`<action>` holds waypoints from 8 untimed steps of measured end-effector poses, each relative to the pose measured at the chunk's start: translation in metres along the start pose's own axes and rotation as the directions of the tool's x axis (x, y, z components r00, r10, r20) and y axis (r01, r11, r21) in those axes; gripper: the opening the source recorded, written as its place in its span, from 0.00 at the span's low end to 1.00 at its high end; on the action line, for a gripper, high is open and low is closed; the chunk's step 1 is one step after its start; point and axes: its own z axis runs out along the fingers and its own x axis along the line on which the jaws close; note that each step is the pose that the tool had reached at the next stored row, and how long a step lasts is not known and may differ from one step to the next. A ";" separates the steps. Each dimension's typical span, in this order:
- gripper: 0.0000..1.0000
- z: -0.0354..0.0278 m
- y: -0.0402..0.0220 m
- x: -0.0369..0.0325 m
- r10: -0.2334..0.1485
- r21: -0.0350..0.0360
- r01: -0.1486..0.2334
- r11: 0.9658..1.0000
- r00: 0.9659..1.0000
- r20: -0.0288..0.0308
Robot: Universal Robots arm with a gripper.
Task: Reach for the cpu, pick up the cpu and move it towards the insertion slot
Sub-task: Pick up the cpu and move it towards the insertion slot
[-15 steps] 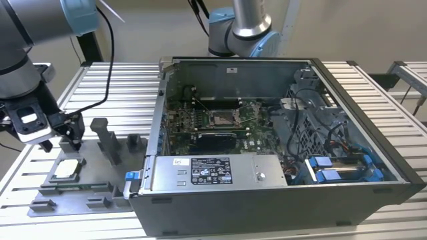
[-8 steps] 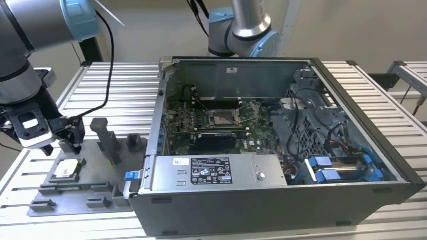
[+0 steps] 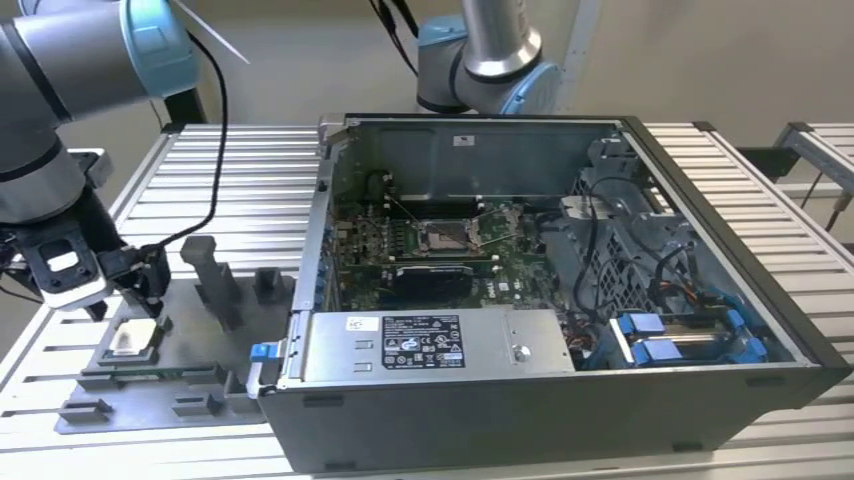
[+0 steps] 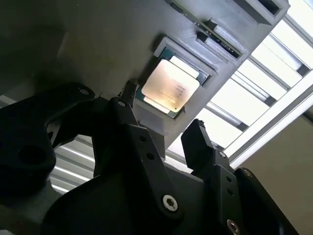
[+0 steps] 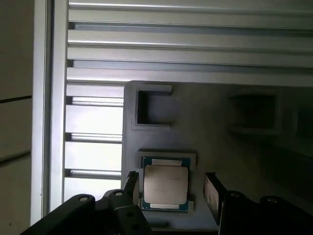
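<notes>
The nest's sides wrap around the cpu's corners, so the robot's gripper will next grab the cpu by its side edges, where the fingers have room.
The cpu (image 3: 134,338) lies flat in a square nest of the grey fixture plate (image 3: 180,395), at the exterior view's left of the computer case. Its pale top face shows in both wrist views (image 4: 170,85) (image 5: 165,185). My gripper (image 3: 123,308) (image 4: 164,110) (image 5: 170,181) hovers just above it, open, with one black finger (image 5: 131,180) on each side of the chip and nothing held. The insertion slot (image 3: 445,236) is the silver-framed socket on the green board inside the open case, well off towards the exterior view's right of the gripper.
The open computer case (image 3: 747,300) holds a power supply (image 3: 427,345) along its near wall and blue drive caddies (image 3: 681,335). Grey upright fixture blocks (image 3: 214,280) stand between gripper and case. A second arm (image 3: 481,60) rises behind the case. A slatted metal table (image 3: 240,170) lies underneath.
</notes>
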 end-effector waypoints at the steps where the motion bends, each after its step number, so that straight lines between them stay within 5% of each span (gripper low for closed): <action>1: 1.00 0.0016 -0.0007 0.0001 0.000 0.000 0.000 1.000 1.000 0.000; 8: 1.00 0.0126 -0.0079 0.0012 0.000 0.000 0.000 1.000 1.000 0.000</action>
